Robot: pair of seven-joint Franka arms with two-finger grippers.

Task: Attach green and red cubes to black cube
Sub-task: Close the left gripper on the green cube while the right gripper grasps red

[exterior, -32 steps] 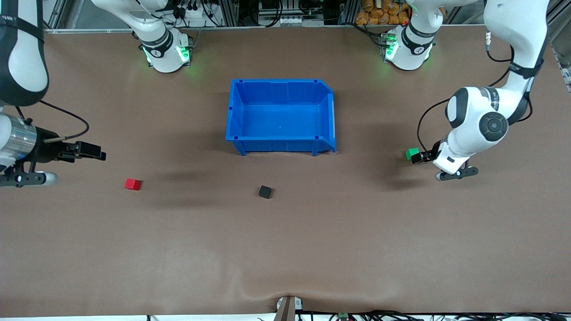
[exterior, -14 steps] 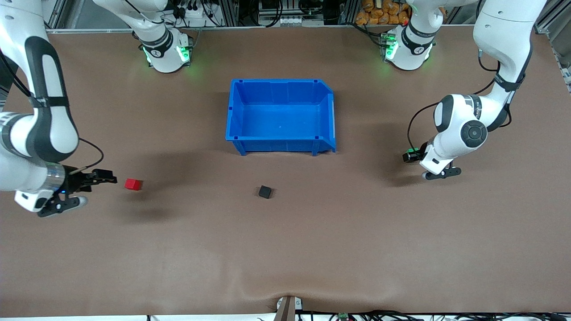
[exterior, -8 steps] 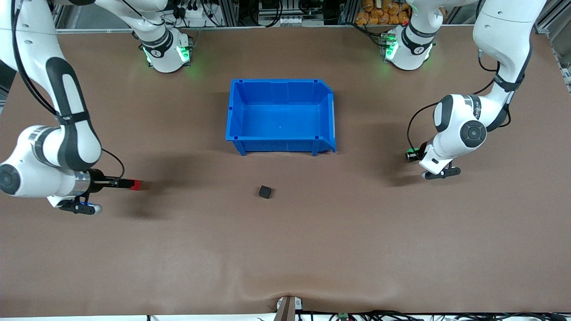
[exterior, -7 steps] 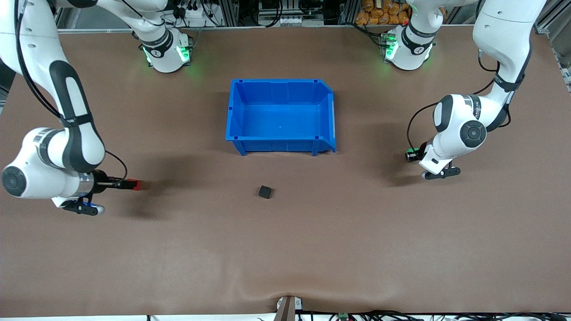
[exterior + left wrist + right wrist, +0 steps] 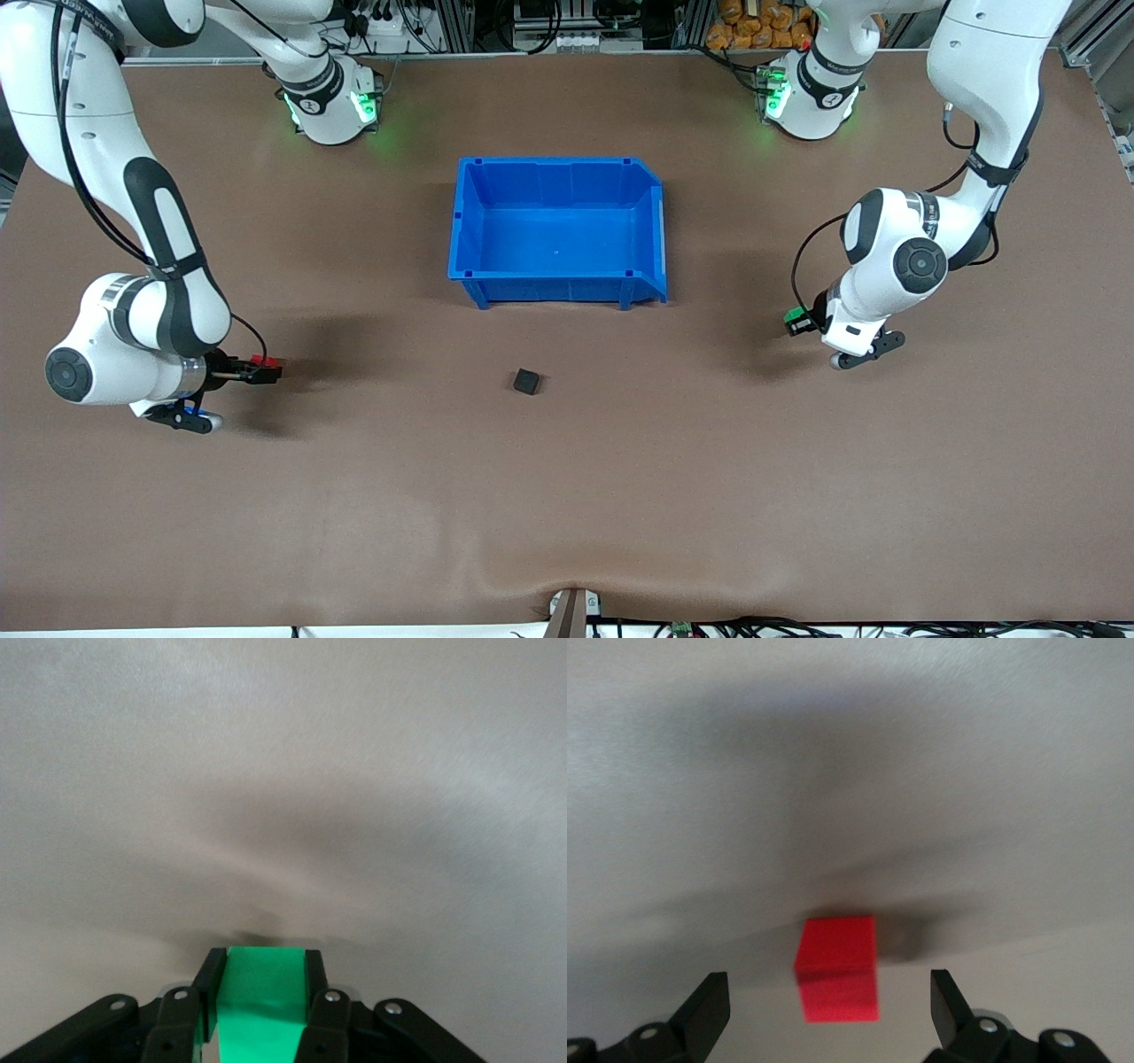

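My right gripper grabs the red cube's opposite sides next, to attach the red cube (image 5: 260,361) to the black cube (image 5: 526,381).
My left gripper (image 5: 795,321) is shut on the green cube (image 5: 788,316), low over the table toward the left arm's end. In the left wrist view the green cube (image 5: 262,988) fills the gap between the black fingers (image 5: 209,979). The red cube (image 5: 260,361) rests on the table toward the right arm's end, with my right gripper (image 5: 266,370) open around it. In the right wrist view the red cube (image 5: 837,979) sits between the two spread fingertips (image 5: 709,997), touching neither. The black cube (image 5: 526,381) lies alone on the table, nearer the front camera than the blue bin.
A blue bin (image 5: 468,226) stands in the middle of the table with nothing inside. The brown table surface (image 5: 567,496) spreads wide around the black cube.
The left gripper has shut on the green cube and shifted with it toward the table's middle. The right arm has swung in and brought its open fingers around the red cube.
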